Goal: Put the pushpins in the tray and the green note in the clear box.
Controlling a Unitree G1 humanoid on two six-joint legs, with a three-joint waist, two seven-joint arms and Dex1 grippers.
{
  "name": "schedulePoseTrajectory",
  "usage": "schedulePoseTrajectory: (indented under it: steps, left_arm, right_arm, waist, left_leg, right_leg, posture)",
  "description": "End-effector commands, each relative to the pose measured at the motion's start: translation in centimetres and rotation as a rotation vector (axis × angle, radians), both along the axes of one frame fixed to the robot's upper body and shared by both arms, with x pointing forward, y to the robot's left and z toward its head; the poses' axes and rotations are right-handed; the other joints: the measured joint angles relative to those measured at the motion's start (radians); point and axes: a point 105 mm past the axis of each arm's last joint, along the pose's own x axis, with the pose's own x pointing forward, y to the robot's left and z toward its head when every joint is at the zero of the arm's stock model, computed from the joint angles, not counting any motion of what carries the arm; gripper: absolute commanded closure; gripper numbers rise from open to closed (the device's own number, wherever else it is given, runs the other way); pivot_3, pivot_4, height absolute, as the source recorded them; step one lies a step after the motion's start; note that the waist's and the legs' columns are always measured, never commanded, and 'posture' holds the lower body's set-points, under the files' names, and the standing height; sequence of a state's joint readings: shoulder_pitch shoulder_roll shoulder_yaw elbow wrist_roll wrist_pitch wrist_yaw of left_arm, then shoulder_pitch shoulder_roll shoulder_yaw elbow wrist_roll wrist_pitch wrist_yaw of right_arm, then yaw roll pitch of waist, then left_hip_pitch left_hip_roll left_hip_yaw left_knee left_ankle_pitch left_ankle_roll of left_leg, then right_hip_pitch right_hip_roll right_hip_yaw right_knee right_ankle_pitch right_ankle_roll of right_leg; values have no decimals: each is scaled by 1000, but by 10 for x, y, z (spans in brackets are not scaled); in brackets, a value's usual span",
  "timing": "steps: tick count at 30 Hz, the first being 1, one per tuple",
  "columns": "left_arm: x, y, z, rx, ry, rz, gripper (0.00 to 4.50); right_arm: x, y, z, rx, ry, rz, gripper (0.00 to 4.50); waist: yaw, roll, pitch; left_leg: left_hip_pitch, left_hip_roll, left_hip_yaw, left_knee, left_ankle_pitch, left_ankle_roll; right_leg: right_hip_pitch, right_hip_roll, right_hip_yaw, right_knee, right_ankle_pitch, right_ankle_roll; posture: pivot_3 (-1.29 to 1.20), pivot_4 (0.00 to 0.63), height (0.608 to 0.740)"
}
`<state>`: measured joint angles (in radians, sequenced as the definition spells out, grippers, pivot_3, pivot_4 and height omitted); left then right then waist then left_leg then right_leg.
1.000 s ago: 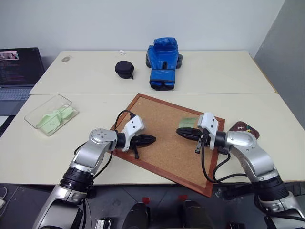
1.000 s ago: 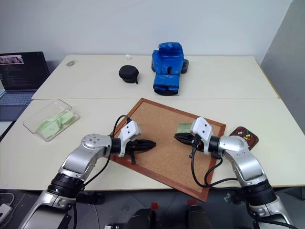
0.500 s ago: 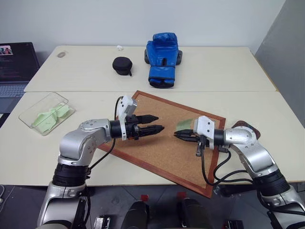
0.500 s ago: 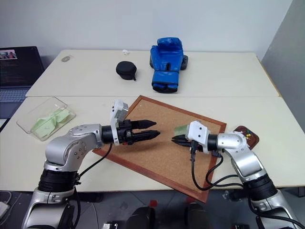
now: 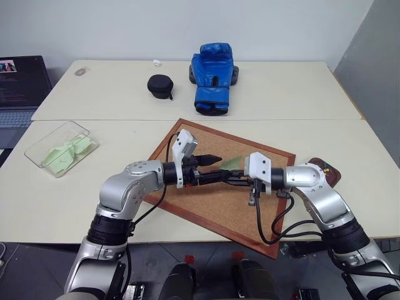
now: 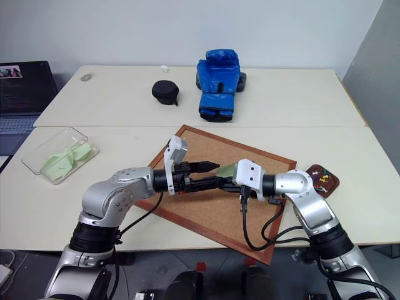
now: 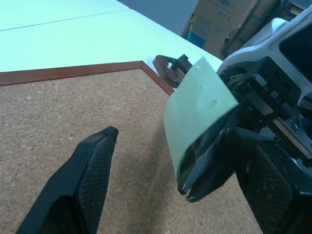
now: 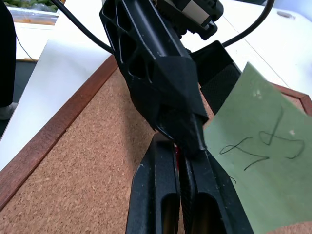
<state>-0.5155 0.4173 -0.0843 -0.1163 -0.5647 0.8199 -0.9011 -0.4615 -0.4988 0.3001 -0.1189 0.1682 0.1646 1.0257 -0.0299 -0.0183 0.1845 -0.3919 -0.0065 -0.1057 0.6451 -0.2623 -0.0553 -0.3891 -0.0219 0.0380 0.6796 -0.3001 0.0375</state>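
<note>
Both fingers reach past the green note's lower edge [image 5: 232, 167] [image 7: 180, 165] above the cork board, so my left gripper closes on the note next.
My right gripper [image 5: 229, 179] is shut on a corner of the green note [image 5: 234, 164], a pale green square with pen marks [image 8: 258, 161], held tilted above the cork board [image 5: 187, 197]. From the left, my left gripper [image 5: 217, 167] is open, its two fingers [image 7: 92, 170] either side of the note and the right gripper's tip. At the right edge of the board, the dark maroon tray [image 6: 312, 172] holds small coloured pushpins [image 6: 322, 179]. Far left on the table is the clear box [image 5: 59, 149], with pale green paper inside.
A blue boxing glove [image 5: 212, 78] and a black round zip case [image 5: 161, 86] lie on the far table. An open laptop [image 5: 22, 81] stands at the back left. The two arms meet over the middle of the cork board.
My left gripper has opened, lifted off the board and moved right to the note. My right gripper has shifted a little left, still holding the note.
</note>
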Motion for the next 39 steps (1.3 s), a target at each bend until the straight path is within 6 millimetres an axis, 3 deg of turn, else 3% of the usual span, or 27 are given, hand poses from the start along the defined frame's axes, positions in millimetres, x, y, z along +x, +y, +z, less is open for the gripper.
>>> schedulePoseTrajectory:
  steps: [1,19,25,31,39]
  left_arm:
    - [3,-4,9,-3,-49,0,1029]
    - [1,-3,9,-23,-34,-7,4470]
    - [3,1,0,40,-40,4,4487]
    - [6,9,-5,71,-58,12,4487]
    - [8,10,-4,68,-66,13,4487]
  right_arm:
    - [-10,10,14,23,-54,52,4500]
    - [-9,12,18,35,-63,54,4500]
    - [-7,11,24,57,-57,42,4500]
    - [-7,5,45,209,113,-20,4500]
    - [-11,-1,46,259,250,-59,4500]
  waist:
    - [0,0,0]
    - [0,0,0]
    - [0,0,0]
    - [0,0,0]
    - [0,0,0]
  left_leg:
    - [0,0,0,0,0,0]
    - [0,0,0,1,0,0]
    - [0,0,0,1,0,0]
    - [0,0,0,1,0,0]
    - [0,0,0,1,-1,2]
  right_leg:
    - [0,0,0,0,0,0]
    - [0,0,0,1,0,0]
    - [0,0,0,1,0,0]
    - [0,0,0,1,0,0]
    - [0,0,0,1,0,0]
  posture:
    - [0,150,740]
    - [0,150,740]
    - [0,150,740]
    - [0,150,740]
    - [0,150,740]
